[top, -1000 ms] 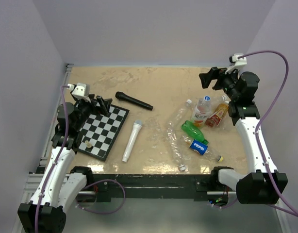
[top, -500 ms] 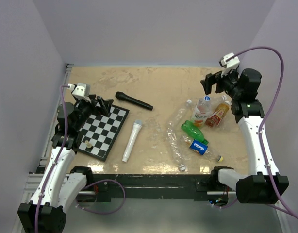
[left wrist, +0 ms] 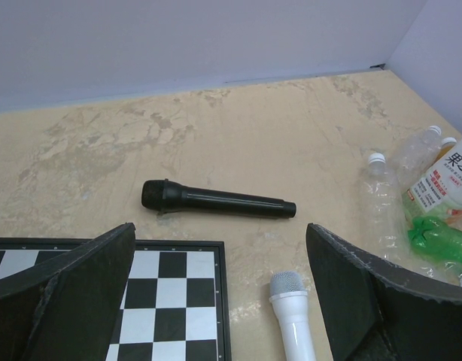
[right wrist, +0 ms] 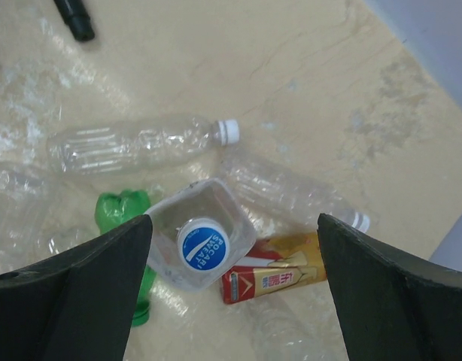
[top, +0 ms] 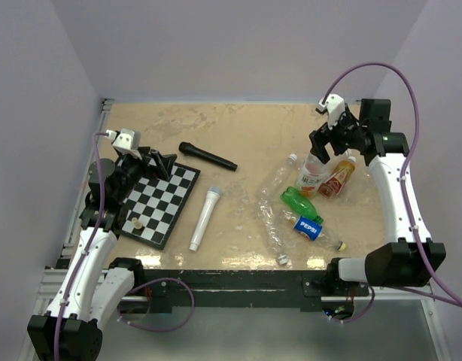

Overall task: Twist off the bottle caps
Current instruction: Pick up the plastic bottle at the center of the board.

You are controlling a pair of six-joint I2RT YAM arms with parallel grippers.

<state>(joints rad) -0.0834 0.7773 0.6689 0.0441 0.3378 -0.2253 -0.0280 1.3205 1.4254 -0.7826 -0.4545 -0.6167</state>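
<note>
I should reach the upright bottle with my right gripper and grab its blue cap [right wrist: 202, 244] from above, so the bottle's body stays free for my left gripper to grab for unscrewing.
Several plastic bottles lie in a heap at the right [top: 302, 203]. One clear bottle [right wrist: 171, 226] stands upright with a blue cap [right wrist: 202, 244]. My right gripper [right wrist: 232, 218] is open and hangs above it, the blue cap a little left of centre between the jaws and not touched. A lying clear bottle has a white cap [right wrist: 229, 131]; another white cap [right wrist: 359, 221] shows further right. In the top view the right gripper [top: 321, 143] is over the upright bottle [top: 311, 174]. My left gripper [top: 159, 161] is open and empty over the chessboard's far edge.
A chessboard [top: 159, 201] with a small brown piece [top: 138, 223] lies at the left. A black microphone [top: 207, 156] and a white microphone [top: 204, 219] lie mid-table. A red-yellow labelled bottle [right wrist: 280, 274] and a green bottle [right wrist: 118, 214] flank the upright one.
My right arm has swung from the back right wall inward and down, bringing its gripper over the upright bottle. The left arm has not moved.
</note>
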